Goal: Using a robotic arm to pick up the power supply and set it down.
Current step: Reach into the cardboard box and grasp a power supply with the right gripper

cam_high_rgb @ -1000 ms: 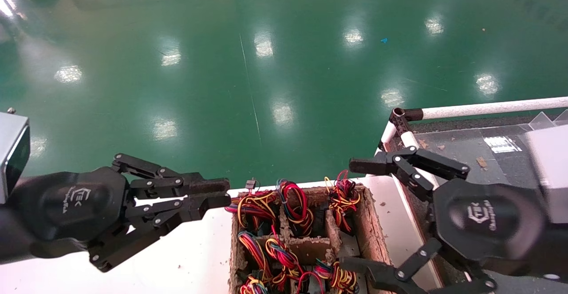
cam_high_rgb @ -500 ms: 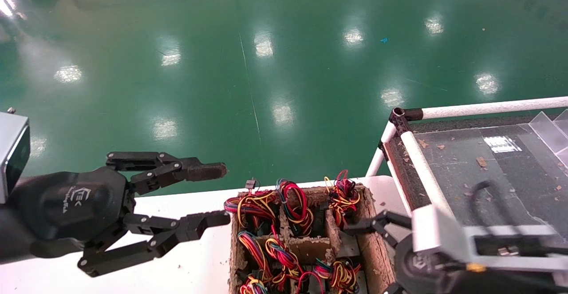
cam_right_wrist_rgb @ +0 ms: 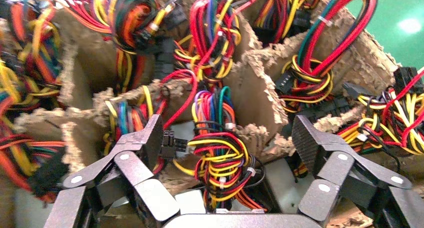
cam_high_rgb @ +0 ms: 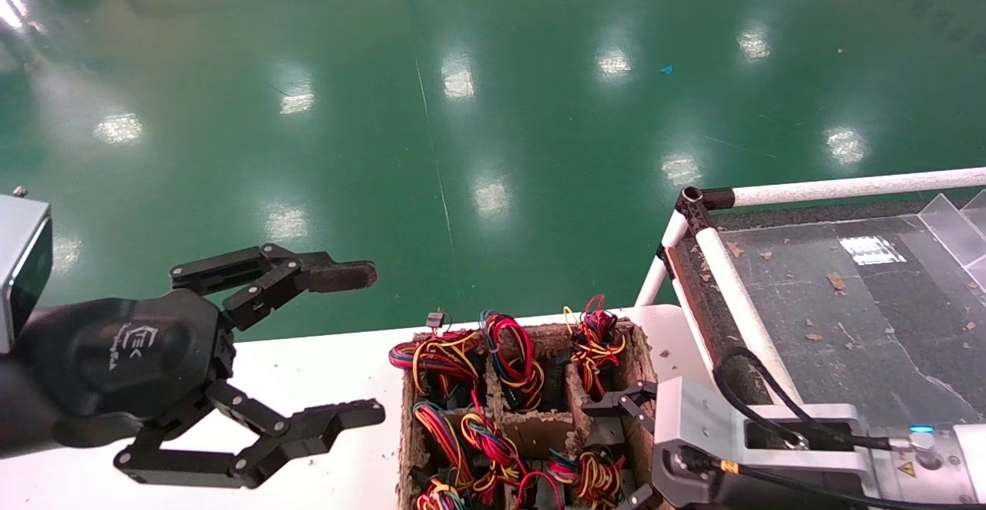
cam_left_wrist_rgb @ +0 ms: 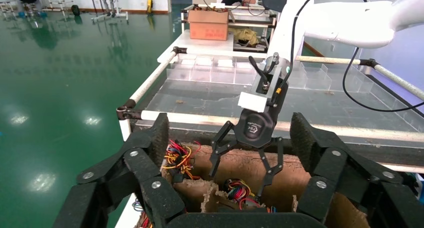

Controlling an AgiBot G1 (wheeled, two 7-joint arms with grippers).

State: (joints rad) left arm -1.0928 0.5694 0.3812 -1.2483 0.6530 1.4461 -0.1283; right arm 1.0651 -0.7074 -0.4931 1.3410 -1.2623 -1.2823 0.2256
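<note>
My right gripper closes on the bundle next. The red and yellow wire bundle (cam_right_wrist_rgb: 220, 155) sits between its fingers above the power supply, so closing now would catch the bundle.
The power supply (cam_right_wrist_rgb: 295, 188) is a grey metal box low in a cell of the divided cardboard box (cam_high_rgb: 639, 387), under its bundle of red, yellow and black wires (cam_right_wrist_rgb: 220, 158). My right gripper (cam_right_wrist_rgb: 227, 135) is open, pointing down into that cell, one finger on each side of the bundle and touching nothing. From the head view only its silver wrist block and finger linkages (cam_high_rgb: 616, 456) show at the box's right side. My left gripper (cam_high_rgb: 366, 344) hangs wide open and empty left of the box, over the white table.
Other cells of the box hold more wire bundles (cam_high_rgb: 508, 356). A rack with white pipes (cam_high_rgb: 732, 279) and a dark shelf (cam_high_rgb: 847, 294) stands right of the box. The white table (cam_high_rgb: 331, 387) ends at the green floor beyond.
My right gripper swung from raised beside the rack down into the box's right cell. My left gripper went from shut to wide open.
</note>
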